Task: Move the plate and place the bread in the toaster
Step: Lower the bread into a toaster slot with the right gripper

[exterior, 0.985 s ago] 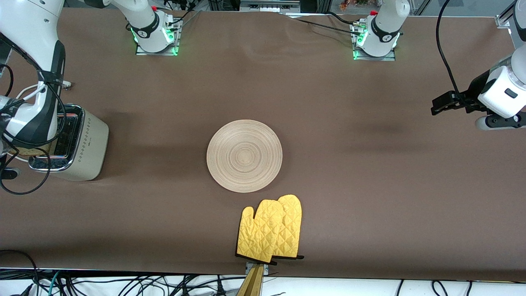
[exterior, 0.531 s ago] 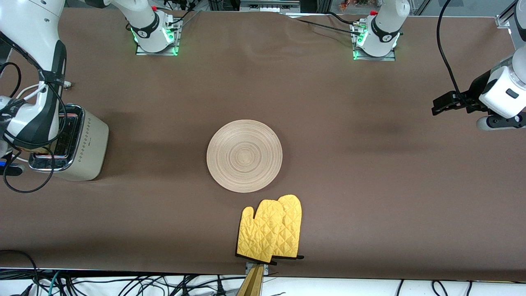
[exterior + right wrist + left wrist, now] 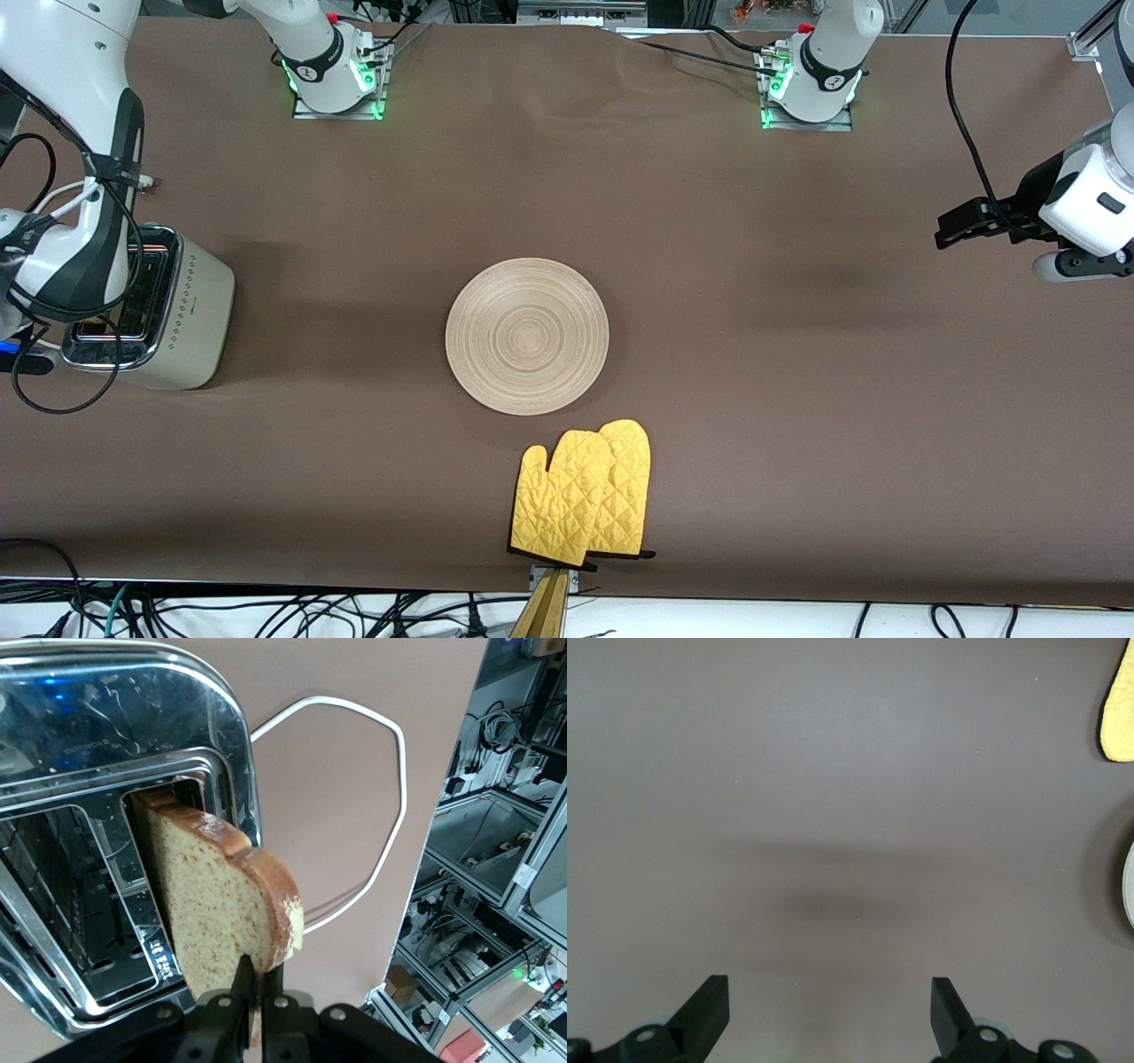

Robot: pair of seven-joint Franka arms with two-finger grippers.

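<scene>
In the right wrist view, the bread's lower end sits inside the toaster slot, so it is now time for my right gripper to release the bread.
The cream toaster stands at the right arm's end of the table. In the right wrist view its chrome top and both slots show. My right gripper is shut on the bread, a brown-crusted slice held on edge over the toaster. The slice's lower end is at the mouth of one slot. In the front view the right wrist hides the gripper and the bread. The wooden plate lies bare at the table's middle. My left gripper is open and empty over bare table at the left arm's end.
Two yellow oven mitts lie between the plate and the table edge nearest the front camera. The toaster's white cord loops on the table beside it. A mitt tip and the plate's rim show in the left wrist view.
The right wrist has shifted slightly over the toaster, and the bit of bread seen under it earlier is now hidden. The left gripper has drifted a little toward its end of the table.
</scene>
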